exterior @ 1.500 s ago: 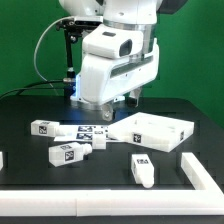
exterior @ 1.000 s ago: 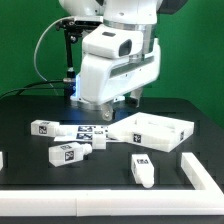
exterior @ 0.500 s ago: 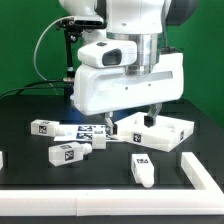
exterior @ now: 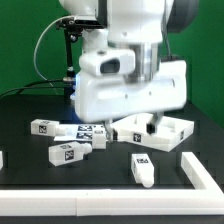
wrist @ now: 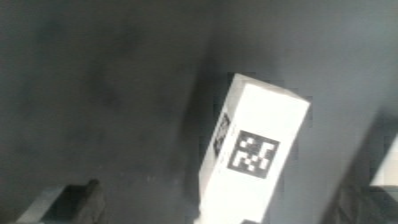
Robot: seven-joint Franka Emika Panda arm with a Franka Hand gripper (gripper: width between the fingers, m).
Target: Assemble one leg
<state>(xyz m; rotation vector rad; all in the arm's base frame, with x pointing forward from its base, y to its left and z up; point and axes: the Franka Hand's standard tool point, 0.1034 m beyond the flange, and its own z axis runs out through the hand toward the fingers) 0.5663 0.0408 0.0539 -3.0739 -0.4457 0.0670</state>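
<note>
The white leg has to be assembled with its plain end free, so my gripper needs to grab it next by its sides at the marker tag (exterior: 143,161) (wrist: 253,154).
Four white legs with marker tags lie on the black table in the exterior view: one at the left (exterior: 42,127), one in the middle (exterior: 66,152), one at the marker board's right end and one nearer the front (exterior: 142,168). My gripper (exterior: 130,122) hangs open and empty above the table, by the left corner of the flat white panel (exterior: 165,131). In the wrist view, one leg (wrist: 258,150) lies on the table below, between the two dark fingertips (wrist: 63,205). The gripper (wrist: 222,200) is not touching it.
The marker board (exterior: 90,130) lies between the legs and the panel. A white rim runs along the table's front (exterior: 100,205) and the exterior view's right (exterior: 205,175). Cables hang behind the arm at the back left.
The wrist has turned and the gripper has come lower and toward the exterior view's front. The legs and the panel have not moved.
</note>
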